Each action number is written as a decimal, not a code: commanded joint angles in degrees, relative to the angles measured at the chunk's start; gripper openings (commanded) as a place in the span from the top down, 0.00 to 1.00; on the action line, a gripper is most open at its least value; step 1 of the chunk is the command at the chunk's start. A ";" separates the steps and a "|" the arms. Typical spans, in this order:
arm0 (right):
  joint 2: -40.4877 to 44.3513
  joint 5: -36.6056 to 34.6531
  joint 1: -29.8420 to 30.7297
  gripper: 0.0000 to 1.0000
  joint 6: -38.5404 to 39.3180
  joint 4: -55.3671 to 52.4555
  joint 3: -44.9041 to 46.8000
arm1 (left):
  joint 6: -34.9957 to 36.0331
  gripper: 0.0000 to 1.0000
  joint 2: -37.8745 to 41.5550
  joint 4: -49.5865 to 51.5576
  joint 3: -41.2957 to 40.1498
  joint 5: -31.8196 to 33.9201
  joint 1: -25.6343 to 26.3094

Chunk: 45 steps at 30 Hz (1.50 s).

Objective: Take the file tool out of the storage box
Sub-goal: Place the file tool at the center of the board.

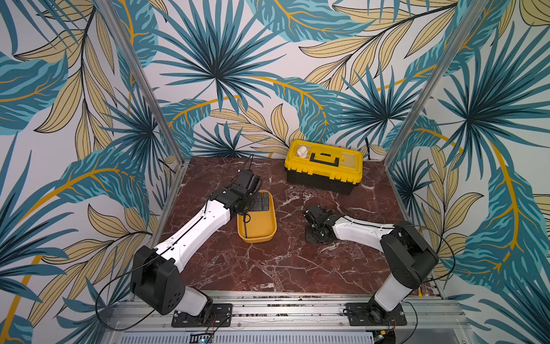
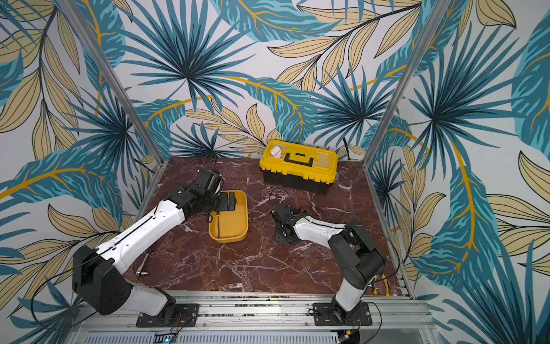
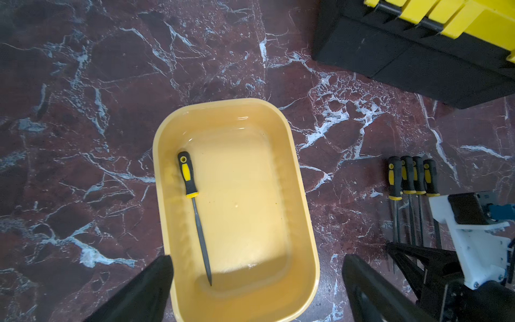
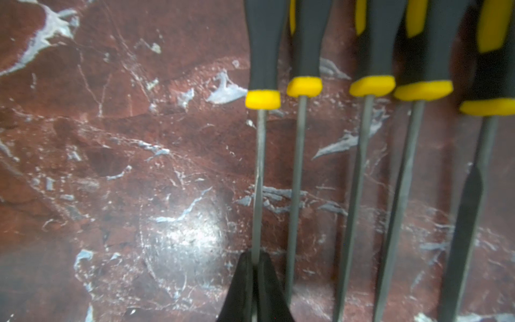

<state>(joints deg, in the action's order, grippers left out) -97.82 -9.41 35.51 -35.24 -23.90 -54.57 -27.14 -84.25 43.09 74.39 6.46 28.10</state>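
The end file's yellow collar (image 4: 262,99) is level with the neighbouring files on the marble tabletop, so my right gripper will let go of the end file.
The storage box (image 3: 301,178) is a shallow orange-yellow tub on the marble table, seen in both top views (image 1: 262,232) (image 2: 235,229). One file tool (image 3: 195,212) with a black-and-yellow handle lies inside it along one long wall, showing as a thin dark line in a top view (image 1: 245,226). My left gripper (image 3: 257,259) hovers above the box, open wide and holding nothing (image 1: 259,202). My right gripper (image 4: 256,259) is low over the table to the right of the box (image 1: 315,233). It is shut on the thin shaft of the end file (image 4: 259,167) in a row.
Several more files (image 3: 409,178) lie side by side on the table beside the right arm (image 3: 473,237). A yellow-lidded black toolbox (image 1: 324,166) stands at the back with a white part (image 1: 302,152) on it. A metal tool (image 2: 142,268) and yellow-handled pliers (image 2: 382,283) lie near the front corners.
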 commanded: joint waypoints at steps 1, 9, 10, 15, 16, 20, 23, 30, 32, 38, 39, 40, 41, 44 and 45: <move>-1.54 -0.57 -0.20 0.99 0.86 -0.89 -0.28 | 1.38 0.00 -0.74 -0.48 -0.53 1.90 0.17; -2.28 -0.74 -0.20 0.97 0.99 -0.88 -0.19 | 1.56 0.01 -3.56 0.42 0.95 4.92 0.12; -2.29 -0.73 -0.25 0.97 0.94 -0.88 -0.10 | 1.58 0.02 -4.22 0.73 1.39 5.22 0.13; -2.04 -0.95 -0.26 0.94 0.99 -0.88 0.25 | 0.66 0.06 -8.39 2.23 3.58 7.32 0.14; -1.91 -0.94 -0.22 0.93 0.97 -0.81 0.32 | 0.52 0.07 -9.01 2.09 3.76 7.49 0.13; -1.54 -1.16 -0.22 0.90 1.18 -1.10 0.43 | -0.65 0.11 -11.83 1.90 5.09 8.94 0.12; -1.32 -1.40 -0.21 0.87 1.27 -1.39 0.48 | -1.53 0.12 -14.59 2.44 6.49 10.17 0.08; 0.86 -0.45 -0.19 0.74 2.04 -1.50 0.57 | -4.90 0.13 -20.28 2.06 8.20 12.35 -0.62; 2.62 0.25 -0.22 0.70 2.82 -1.50 0.51 | -6.07 0.14 -21.47 2.14 8.57 12.65 -0.98; 9.33 3.60 -0.17 0.60 5.13 -2.04 0.58 | -9.17 0.19 -24.78 1.96 9.72 14.45 -1.93; 10.47 4.13 -0.17 0.58 5.41 -2.36 0.53 | -9.52 0.19 -25.19 1.74 9.77 14.53 -2.16; 11.85 4.99 -0.17 0.57 5.77 -2.51 0.67 | -10.02 0.20 -25.72 1.72 9.92 14.71 -2.41; 13.39 5.61 -0.18 0.55 6.06 -2.47 0.86 | -10.28 0.21 -26.25 1.56 10.02 14.87 -2.59; 17.66 8.06 -0.25 0.48 7.13 -2.55 1.21 | -11.03 0.24 -27.85 1.49 10.80 15.42 -3.10; 18.83 8.82 -0.23 0.47 7.43 -2.55 1.29 | -11.26 0.24 -28.38 1.75 11.22 15.75 -3.24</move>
<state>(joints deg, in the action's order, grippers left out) -81.84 -3.84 35.35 -29.54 -24.75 -54.52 -36.69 -111.24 44.84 82.78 20.43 25.41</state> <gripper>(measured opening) 0.523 0.758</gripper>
